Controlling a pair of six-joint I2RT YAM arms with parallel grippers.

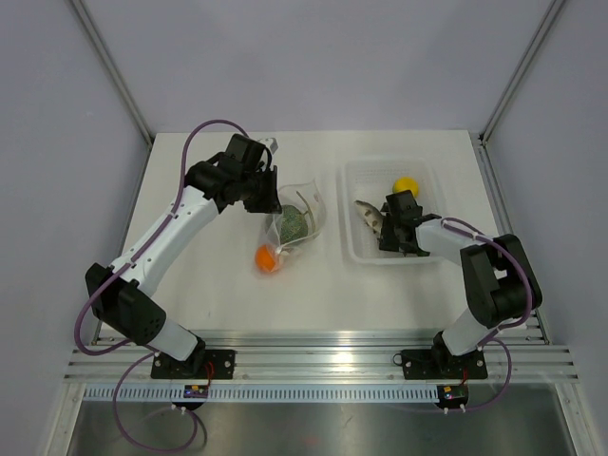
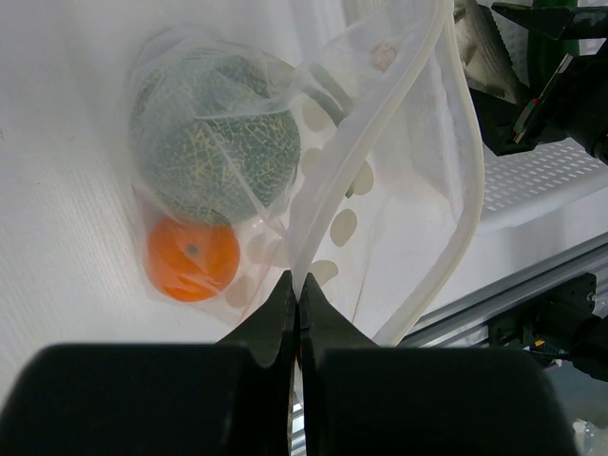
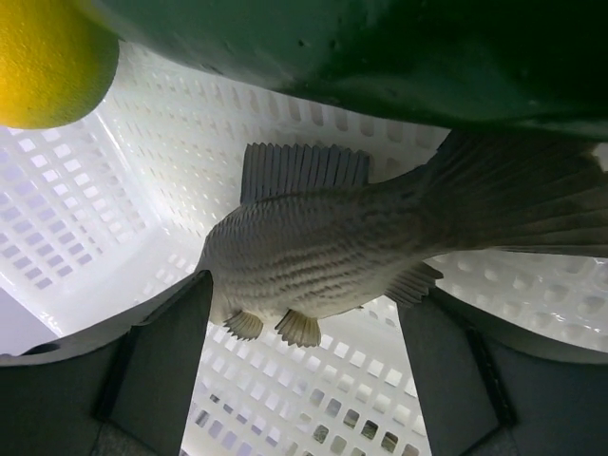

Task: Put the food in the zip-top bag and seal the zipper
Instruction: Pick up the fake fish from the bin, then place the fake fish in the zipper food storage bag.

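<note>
The brownish fish (image 3: 332, 252) needs its head free to go into the bag, so I will next grab it with my right gripper by its rear body near the tail (image 3: 385, 228).
The zip-top bag (image 1: 306, 211) lies mid-table with the speckled green ball (image 2: 218, 142) and small orange ball (image 2: 193, 259) inside. Its mouth gapes, and the two whitish zipper strips (image 2: 375, 128) stand apart. My left gripper (image 2: 297, 285) is shut on the bag's zipper edge; it also shows in the top view (image 1: 269, 201). My right gripper (image 3: 306, 318) is open inside the tray (image 1: 353, 249), with the brownish fish (image 3: 332, 252) between its fingers. The dark green cucumber (image 3: 380, 47) and the yellow lemon (image 3: 43, 57) lie just beyond. The lemon also shows in the top view (image 1: 406, 184).
The tray has a white perforated floor (image 3: 313, 389) and low walls. Metal rails (image 1: 313, 356) run along the near table edge. Frame posts stand at the back corners.
</note>
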